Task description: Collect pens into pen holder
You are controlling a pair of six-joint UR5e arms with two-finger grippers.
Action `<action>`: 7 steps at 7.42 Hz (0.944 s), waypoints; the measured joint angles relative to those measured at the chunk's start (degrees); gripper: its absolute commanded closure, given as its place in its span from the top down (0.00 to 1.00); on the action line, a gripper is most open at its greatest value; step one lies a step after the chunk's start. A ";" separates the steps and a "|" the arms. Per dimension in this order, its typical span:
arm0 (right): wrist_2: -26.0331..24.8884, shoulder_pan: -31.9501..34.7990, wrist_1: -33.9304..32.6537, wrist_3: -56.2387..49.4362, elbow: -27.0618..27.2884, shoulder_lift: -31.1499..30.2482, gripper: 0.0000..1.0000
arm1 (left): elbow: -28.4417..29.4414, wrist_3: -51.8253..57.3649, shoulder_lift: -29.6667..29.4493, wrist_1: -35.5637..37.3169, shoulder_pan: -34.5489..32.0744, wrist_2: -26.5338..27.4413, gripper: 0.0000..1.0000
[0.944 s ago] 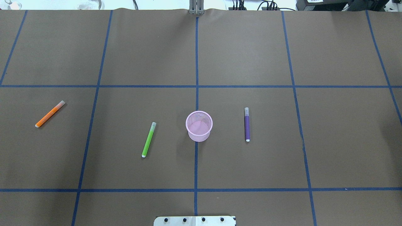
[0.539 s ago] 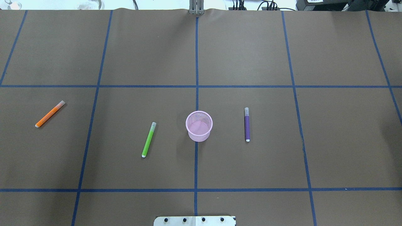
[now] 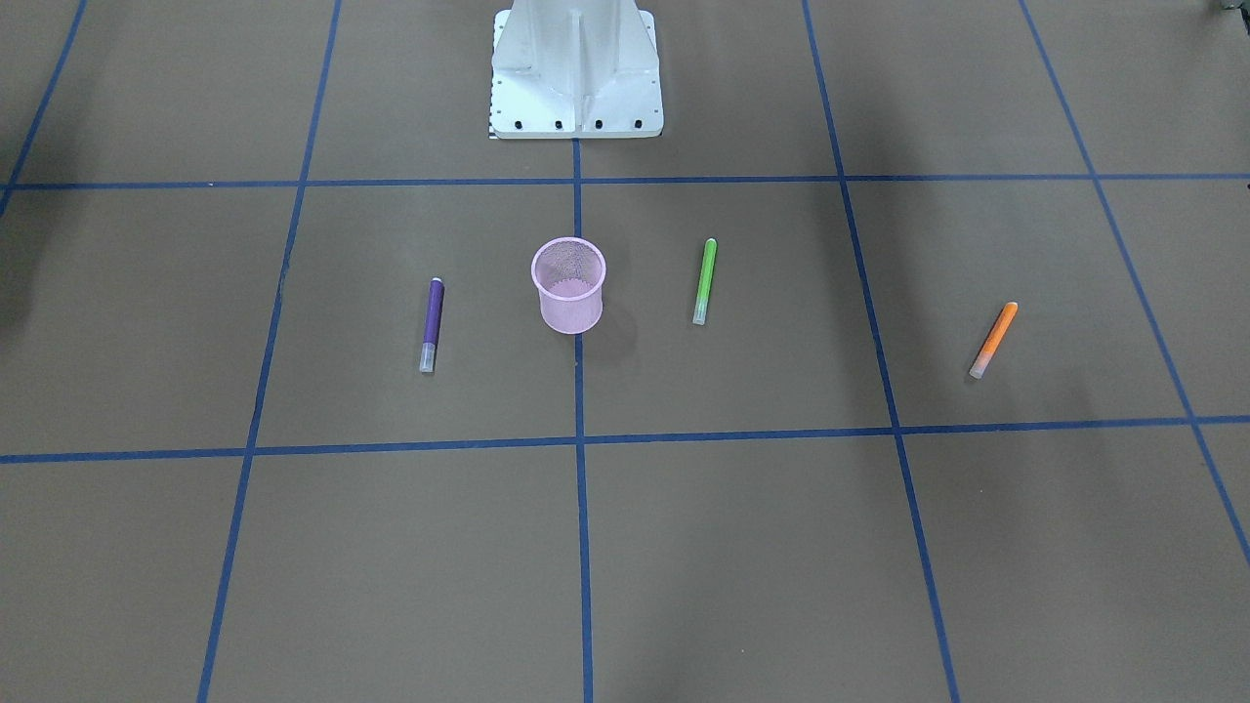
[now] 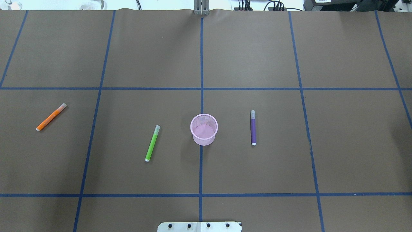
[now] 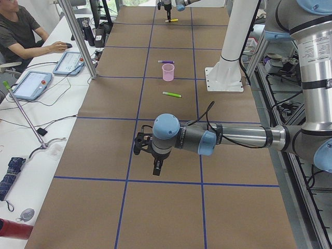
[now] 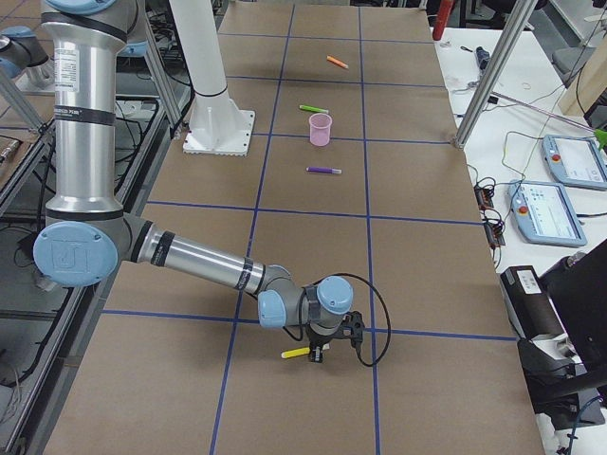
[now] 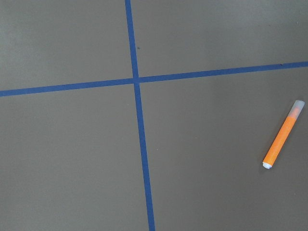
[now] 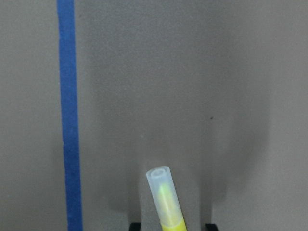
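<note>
I will next use my right gripper to grab the yellow pen by its yellow body [image 8: 174,226], beside the pen's translucent end, to drop it into the pen holder.
The pink mesh pen holder [image 4: 204,129] stands upright at the table's middle, also in the front view [image 3: 568,285]. A green pen [image 4: 152,143] lies to its left, a purple pen [image 4: 253,128] to its right, and an orange pen [image 4: 51,116] far left. The orange pen also shows in the left wrist view [image 7: 283,134]. My left gripper [image 5: 156,170] hangs above the table near it; I cannot tell whether it is open. My right gripper [image 6: 318,356] is low over a yellow pen [image 8: 166,202]. Its fingertips [image 8: 135,225] stand apart on either side of the pen.
The robot's white base plate [image 3: 576,68] sits at the near table edge. Blue tape lines [image 4: 201,80] grid the brown table cover. An operator [image 5: 21,31] and tablets [image 5: 31,85] are beside the table's far side, with aluminium posts [image 6: 484,81] along it.
</note>
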 measured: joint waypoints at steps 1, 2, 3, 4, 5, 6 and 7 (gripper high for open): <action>0.02 0.00 0.03 -0.01 -0.14 0.08 0.00 | 0.00 0.00 0.00 0.00 0.00 0.00 1.00; 0.06 0.00 0.04 -0.03 -0.21 0.12 0.00 | -0.03 0.00 0.00 0.00 0.00 0.00 1.00; 0.08 0.00 0.00 -0.02 -0.21 0.13 0.00 | -0.09 0.00 0.00 0.00 0.00 0.00 1.00; 0.41 0.00 -0.07 0.04 0.26 0.40 0.00 | -0.14 0.01 0.00 0.00 0.00 0.00 1.00; 1.46 0.04 -0.31 0.23 1.51 1.00 0.00 | -0.19 0.03 0.00 -0.02 0.00 0.00 1.00; 2.92 0.08 -0.60 0.73 3.17 1.53 0.00 | -0.23 0.02 0.00 -0.16 0.00 0.00 1.00; 3.91 0.08 -0.74 2.23 4.92 2.09 0.00 | -0.21 0.01 0.00 -0.37 0.00 0.00 1.00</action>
